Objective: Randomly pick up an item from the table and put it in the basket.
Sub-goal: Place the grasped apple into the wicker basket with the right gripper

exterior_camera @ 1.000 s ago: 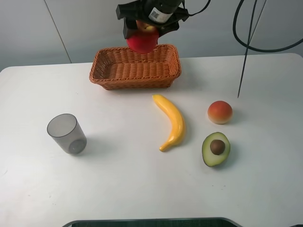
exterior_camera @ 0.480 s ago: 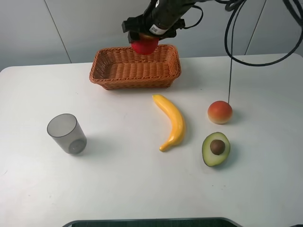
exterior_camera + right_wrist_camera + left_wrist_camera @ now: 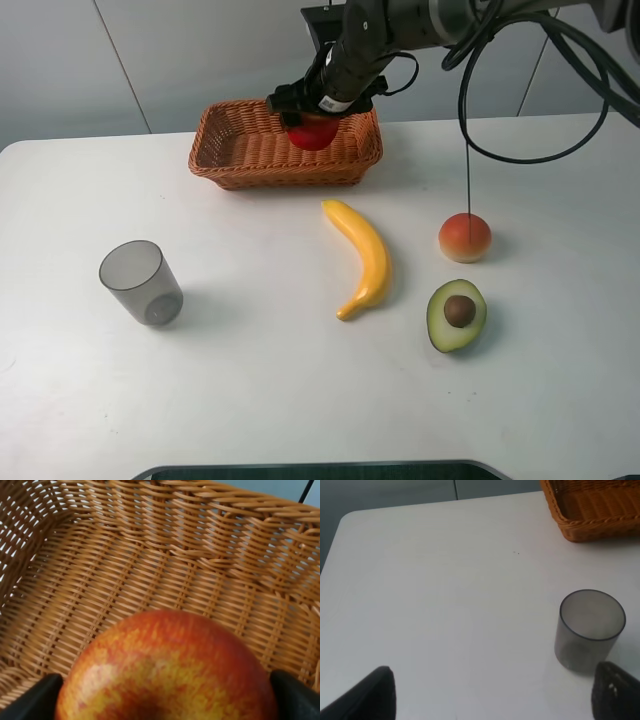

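The red apple (image 3: 312,131) is inside the basket's rim, low over the woven bottom of the basket, and would stay in the basket. My right gripper should open now.
My right gripper (image 3: 315,112) is shut on the red apple (image 3: 312,131) and holds it low inside the wicker basket (image 3: 235,165), toward its right end. In the right wrist view the apple (image 3: 167,667) fills the space between my fingertips (image 3: 32,700), just above the woven basket floor (image 3: 140,565). My left gripper (image 3: 492,692) is open and empty, away from the fruit, with its dark fingertips (image 3: 367,697) over the white table (image 3: 430,580) near the grey cup.
A grey translucent cup (image 3: 141,282) stands at the left, also in the left wrist view (image 3: 590,629). A yellow banana (image 3: 362,254) lies mid-table. A peach-like fruit (image 3: 464,237) and a halved avocado (image 3: 456,314) lie at the right. A black cable (image 3: 470,160) hangs above the peach.
My right gripper has carried the apple down from above the basket's back rim and slightly right, into the basket. The other things have not moved.
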Controlling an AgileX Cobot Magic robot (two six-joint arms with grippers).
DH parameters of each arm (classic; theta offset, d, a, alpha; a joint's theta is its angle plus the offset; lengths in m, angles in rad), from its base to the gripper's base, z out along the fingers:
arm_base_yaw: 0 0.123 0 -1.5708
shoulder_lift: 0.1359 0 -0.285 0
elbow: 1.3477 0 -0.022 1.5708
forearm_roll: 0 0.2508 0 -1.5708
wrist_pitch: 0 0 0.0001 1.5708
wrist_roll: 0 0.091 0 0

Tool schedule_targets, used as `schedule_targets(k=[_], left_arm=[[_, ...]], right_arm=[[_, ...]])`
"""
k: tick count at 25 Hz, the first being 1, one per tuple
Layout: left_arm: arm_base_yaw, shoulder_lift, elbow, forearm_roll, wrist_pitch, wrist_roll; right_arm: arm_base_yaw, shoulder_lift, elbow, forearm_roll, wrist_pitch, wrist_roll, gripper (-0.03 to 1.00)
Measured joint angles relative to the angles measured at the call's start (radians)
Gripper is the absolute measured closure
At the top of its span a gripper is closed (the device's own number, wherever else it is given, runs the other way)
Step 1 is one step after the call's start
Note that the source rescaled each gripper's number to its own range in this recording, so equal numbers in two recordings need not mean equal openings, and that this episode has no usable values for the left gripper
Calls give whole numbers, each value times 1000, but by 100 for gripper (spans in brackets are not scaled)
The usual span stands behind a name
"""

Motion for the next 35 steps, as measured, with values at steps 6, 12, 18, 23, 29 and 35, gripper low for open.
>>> schedule_targets(k=[6, 12, 18, 23, 29, 35], left_arm=[[0, 1, 0, 0, 0, 0], [0, 0, 0, 0, 0, 0], [0, 0, 0, 0, 0, 0], [0, 0, 0, 0, 0, 0], [0, 0, 0, 0, 0, 0], [0, 0, 0, 0, 0, 0]], right_arm=[[0, 0, 0, 0, -7, 0, 97], [0, 0, 0, 0, -22, 0, 0], [0, 0, 0, 0, -23, 1, -2], [0, -19, 0, 0, -8, 1, -3], [0, -68, 0, 9, 106, 1, -3], [-18, -157, 0, 32, 303, -1, -3]])
